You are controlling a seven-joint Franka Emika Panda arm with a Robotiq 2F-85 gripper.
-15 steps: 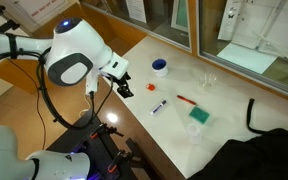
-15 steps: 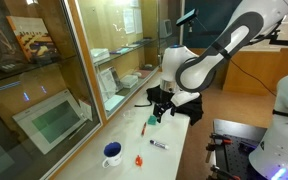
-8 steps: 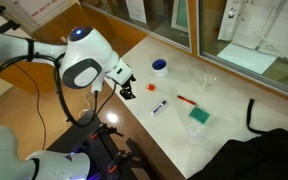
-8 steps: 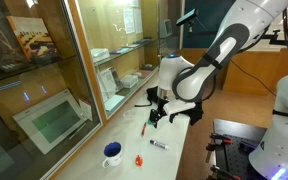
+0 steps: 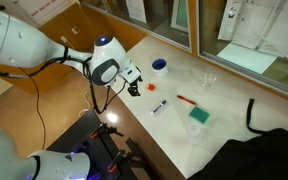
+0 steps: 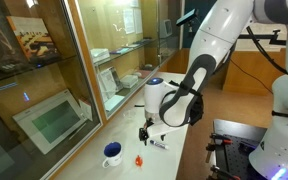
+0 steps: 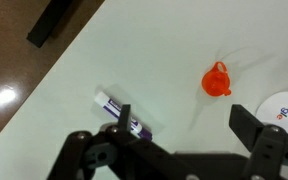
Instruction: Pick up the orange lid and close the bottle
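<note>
I need to grab the orange lid next with my gripper, by the raised grip on its top, from above. Its bottom then stays free to fit over and close the bottle.
The orange lid is a tiny round orange-red cap lying on the white table; it shows in both exterior views. My gripper is open and empty, and hovers above the table with the lid just beyond its fingertips, slightly toward one finger. In the exterior views the gripper is close beside the lid, not touching it. A small clear bottle stands farther along the table, faint and hard to make out.
A white-and-purple marker lies by one finger. A blue-and-white mug sits next to the lid. A thin red stick and a green block lie farther on. A glass partition borders the table.
The arm has swung out over the table and lowered. The gripper has moved from the table's edge to just beside the orange lid. Nothing on the table has moved.
</note>
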